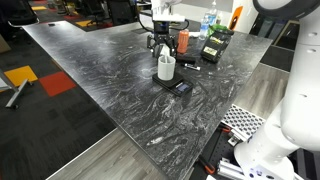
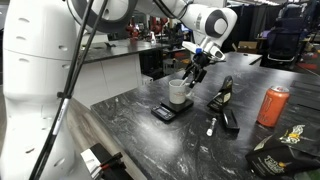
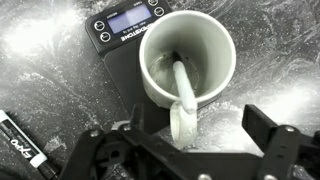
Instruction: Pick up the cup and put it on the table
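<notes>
The handle (image 2: 191,88) (image 3: 183,126) is between my fingers in the wrist view but below my fingers in an exterior view. My gripper should go lower first, then close on the handle.
The white cup (image 3: 188,62) stands on a small flat black scale (image 3: 125,30) on the dark marble table (image 1: 120,75). The cup has a handle that points toward the camera in the wrist view, and a white stick leans inside it. It shows in both exterior views (image 1: 166,68) (image 2: 179,92). My gripper (image 3: 200,130) is open, just above the cup, with its fingers either side of the handle and not touching it. The gripper also shows in both exterior views (image 1: 163,45) (image 2: 195,70).
An orange-red can (image 2: 272,105) (image 1: 183,40) stands beyond the cup. A black marker (image 3: 15,145) (image 2: 211,126) lies beside the scale. A black packet (image 2: 225,95) and a dark snack bag (image 2: 285,150) lie nearby. The table edge (image 1: 95,140) is close to the front.
</notes>
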